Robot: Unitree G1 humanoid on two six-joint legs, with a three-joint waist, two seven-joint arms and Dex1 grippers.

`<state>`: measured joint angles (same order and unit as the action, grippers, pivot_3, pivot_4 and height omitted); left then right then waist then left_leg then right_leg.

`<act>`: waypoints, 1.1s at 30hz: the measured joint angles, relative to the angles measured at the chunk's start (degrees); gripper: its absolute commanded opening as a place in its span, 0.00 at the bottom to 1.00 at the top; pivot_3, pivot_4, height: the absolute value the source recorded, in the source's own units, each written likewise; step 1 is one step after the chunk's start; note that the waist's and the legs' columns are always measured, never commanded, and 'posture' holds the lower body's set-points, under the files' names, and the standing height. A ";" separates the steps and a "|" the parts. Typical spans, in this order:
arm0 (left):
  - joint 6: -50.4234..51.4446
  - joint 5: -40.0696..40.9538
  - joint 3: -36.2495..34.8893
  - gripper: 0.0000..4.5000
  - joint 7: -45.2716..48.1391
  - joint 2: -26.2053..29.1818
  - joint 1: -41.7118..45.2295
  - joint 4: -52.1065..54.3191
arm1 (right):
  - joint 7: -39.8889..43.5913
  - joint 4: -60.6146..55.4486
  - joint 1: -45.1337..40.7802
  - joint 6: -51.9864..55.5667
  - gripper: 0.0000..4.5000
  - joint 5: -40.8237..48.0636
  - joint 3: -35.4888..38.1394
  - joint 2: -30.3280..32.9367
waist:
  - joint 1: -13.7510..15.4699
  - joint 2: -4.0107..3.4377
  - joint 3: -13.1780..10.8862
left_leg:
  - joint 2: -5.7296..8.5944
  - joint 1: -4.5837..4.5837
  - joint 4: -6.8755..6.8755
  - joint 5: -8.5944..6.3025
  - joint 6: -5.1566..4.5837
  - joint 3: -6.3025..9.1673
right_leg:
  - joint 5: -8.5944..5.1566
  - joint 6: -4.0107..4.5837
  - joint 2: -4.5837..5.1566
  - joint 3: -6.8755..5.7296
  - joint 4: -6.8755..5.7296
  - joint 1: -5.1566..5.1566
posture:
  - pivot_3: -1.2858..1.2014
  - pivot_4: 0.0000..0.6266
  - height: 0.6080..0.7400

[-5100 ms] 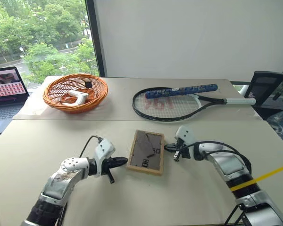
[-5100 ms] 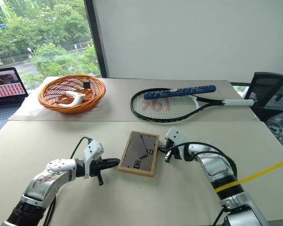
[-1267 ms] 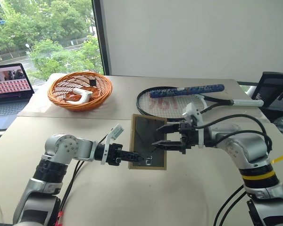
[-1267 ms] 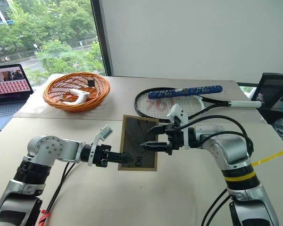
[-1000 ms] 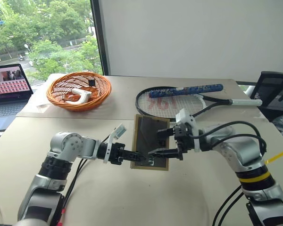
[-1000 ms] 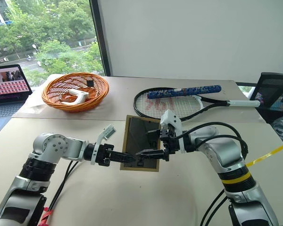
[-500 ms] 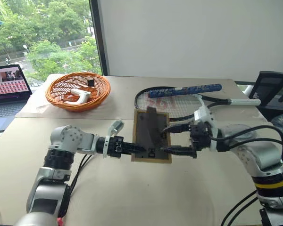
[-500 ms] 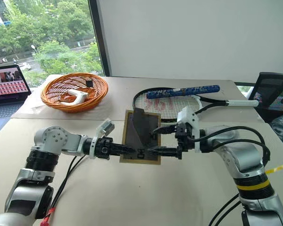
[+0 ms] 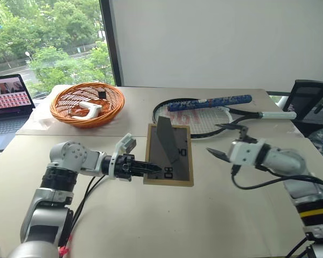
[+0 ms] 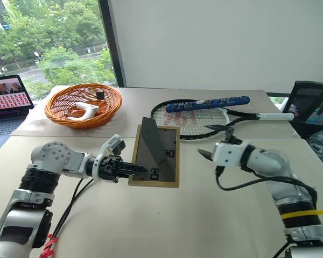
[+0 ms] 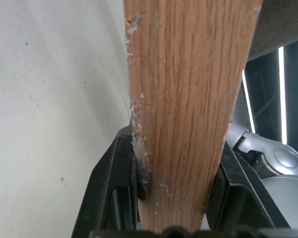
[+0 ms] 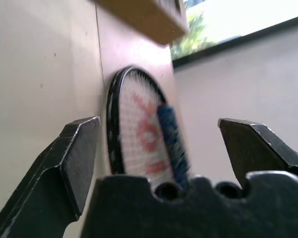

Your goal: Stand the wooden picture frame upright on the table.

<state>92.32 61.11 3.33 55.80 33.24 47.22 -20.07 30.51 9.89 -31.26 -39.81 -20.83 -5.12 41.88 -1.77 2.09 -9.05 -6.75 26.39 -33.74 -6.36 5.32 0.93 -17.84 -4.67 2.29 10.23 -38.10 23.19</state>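
My right gripper should grab the picture frame by its free wooden side edge (image 9: pixel 190 156) (image 12: pixel 154 20) next. I can then stand the picture frame upright on the tabletop.
The wooden picture frame (image 9: pixel 177 161) is held raised over the table (image 9: pixel 151 226), its grey-brown back panel with black markings facing me. Its fold-out stand (image 9: pixel 166 141) sticks out from the back. My left gripper (image 9: pixel 152 169) is shut on the frame's left edge near the lower corner. In the left wrist view the light wood edge (image 11: pixel 184 99) sits clamped between the two black fingers (image 11: pixel 107 193). My right gripper (image 9: pixel 220 141) hangs open to the right of the frame, apart from it, with nothing between its fingers (image 12: pixel 69 163).
A tennis racket (image 9: pixel 191 115) with a white grip lies just behind the frame and the right gripper. An orange basket (image 9: pixel 86 105) with a white object stands back left, a laptop (image 9: pixel 8 99) at the far left edge, a black chair (image 9: pixel 312 102) at the right.
The right gripper has moved away from the stand, rolled and drawn back to the right, clear of the frame. The stand now sticks out. The left gripper keeps its grip.
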 measured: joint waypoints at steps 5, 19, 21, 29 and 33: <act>0.00 -0.02 0.37 0.26 0.51 0.14 0.22 -0.25 | -9.60 2.78 -2.50 -8.26 0.98 -9.79 -3.30 -3.02 | 0.72 -0.04 -0.03 | 0.01 0.00 0.00 0.02 0.03 0.11 | 0.00 0.02 0.00 -0.11 -0.01 -0.07 | 0.52 0.24 0.89; -8.69 -3.83 1.64 0.64 6.28 1.05 -3.64 9.37 | -16.25 7.18 -5.52 -15.05 0.38 -14.03 -6.05 -3.71 | 0.93 -0.11 -0.07 | 0.03 0.00 -0.04 0.15 0.21 0.34 | 0.02 0.04 0.00 -0.28 -0.08 -0.20 | 0.52 0.24 0.89; -11.12 -4.73 1.25 0.79 7.46 2.01 -4.02 10.57 | -15.89 7.77 -5.51 -15.28 0.30 -14.03 -7.14 -3.26 | 0.90 -0.12 -0.07 | 0.04 0.00 -0.04 0.16 0.22 0.35 | 0.02 0.04 0.00 -0.29 -0.09 -0.20 | 0.52 0.24 0.89; -29.74 -11.02 -5.67 1.00 9.87 7.11 -12.43 15.94 | -12.63 10.87 -5.76 -13.44 0.29 -8.38 -7.79 -3.50 | 0.57 -0.15 -0.10 | 0.04 -0.03 -0.03 0.17 0.22 0.40 | 0.02 0.05 -0.01 -0.32 -0.10 -0.26 | 0.52 0.24 0.89; -39.25 -14.38 -11.71 1.00 8.46 8.25 -19.11 19.35 | -7.25 12.43 -6.80 -7.74 0.29 1.45 -7.83 -6.69 | 0.37 -0.23 -0.15 | 0.04 -0.19 -0.04 0.17 0.22 0.42 | 0.02 0.06 0.00 -0.36 -0.03 -0.51 | 0.52 0.24 0.89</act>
<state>53.07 46.73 -8.38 64.26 41.49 28.11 -0.72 23.27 22.32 -38.06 -47.55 -19.38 -12.95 35.19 -1.40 1.86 -9.20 -6.72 26.20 -33.78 -6.19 5.54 1.35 -17.82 -4.61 2.29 9.87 -38.13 22.68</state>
